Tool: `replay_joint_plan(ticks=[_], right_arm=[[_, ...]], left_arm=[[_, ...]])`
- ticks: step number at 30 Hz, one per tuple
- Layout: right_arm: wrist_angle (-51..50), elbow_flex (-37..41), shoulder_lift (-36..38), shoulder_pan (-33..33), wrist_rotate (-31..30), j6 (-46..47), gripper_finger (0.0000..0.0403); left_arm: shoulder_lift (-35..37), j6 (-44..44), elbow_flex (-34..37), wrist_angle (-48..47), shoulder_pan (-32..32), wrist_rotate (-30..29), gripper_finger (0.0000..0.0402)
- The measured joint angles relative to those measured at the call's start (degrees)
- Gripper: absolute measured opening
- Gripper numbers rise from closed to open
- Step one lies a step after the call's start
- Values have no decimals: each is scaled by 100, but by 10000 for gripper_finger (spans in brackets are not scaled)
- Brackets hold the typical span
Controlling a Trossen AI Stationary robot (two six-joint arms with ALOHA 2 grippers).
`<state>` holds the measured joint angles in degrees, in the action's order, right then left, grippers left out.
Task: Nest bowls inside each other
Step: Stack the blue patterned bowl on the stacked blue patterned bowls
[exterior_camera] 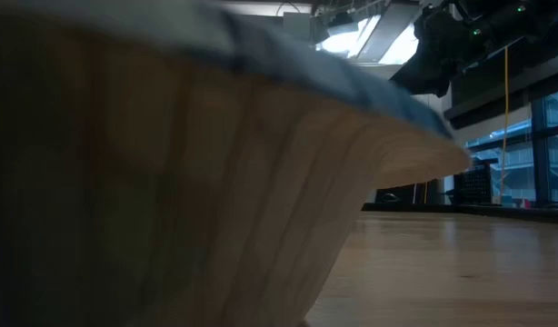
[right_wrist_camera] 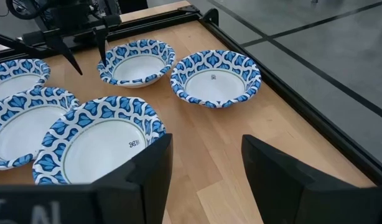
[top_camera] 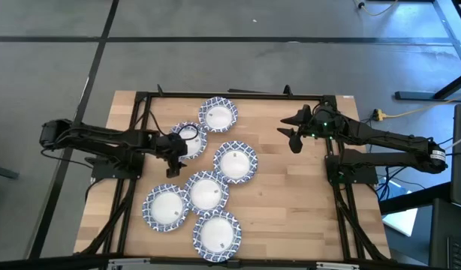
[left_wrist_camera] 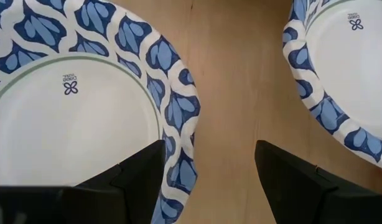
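Note:
My left gripper needs to grab this bowl (left_wrist_camera: 73, 118) by its patterned rim (left_wrist_camera: 181, 140) next, to nest it into another.
Several white bowls with blue-patterned rims sit upright on the wooden table (top_camera: 290, 210), grouped left of centre. My left gripper (left_wrist_camera: 209, 149) is open, low over the near rim of the bowl (top_camera: 188, 138) at the group's far left. One finger (left_wrist_camera: 141, 171) stands over that rim's inner side and the other (left_wrist_camera: 284, 171) over bare wood. Another bowl (left_wrist_camera: 346, 62) lies just ahead. My right gripper (right_wrist_camera: 206, 143) hangs open and empty above the table's far right part (top_camera: 293, 139). A bowl's outer wall (exterior_camera: 170, 182) fills the low view.
The other bowls lie at the far middle (top_camera: 218, 114), the centre (top_camera: 236, 161) and toward the near edge (top_camera: 206, 192), (top_camera: 166, 208), (top_camera: 216, 233), some with rims touching. A black frame rail (top_camera: 230, 95) runs along the far edge. Bare wood (top_camera: 290, 202) lies to the right.

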<state>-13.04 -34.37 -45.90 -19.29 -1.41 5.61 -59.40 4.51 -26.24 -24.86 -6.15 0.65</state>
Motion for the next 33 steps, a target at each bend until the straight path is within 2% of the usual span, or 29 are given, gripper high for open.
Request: replay_joint_plan(ticks=[7, 17, 26, 33], right_arm=[[-2, 0, 1, 0, 2, -1, 193], [-2, 0, -1, 0, 4, -2, 193], [-2, 0, -1, 0, 4, -4, 193], [-2, 0, -1, 0, 4, 11, 193]], left_arm=[[2, 14, 0, 37, -2, 22, 243], [2, 541, 0, 30, -3, -97, 243], [-142, 301, -2, -43, -4, -616, 243], [-508, 186, -2, -41, -4, -605, 243]])
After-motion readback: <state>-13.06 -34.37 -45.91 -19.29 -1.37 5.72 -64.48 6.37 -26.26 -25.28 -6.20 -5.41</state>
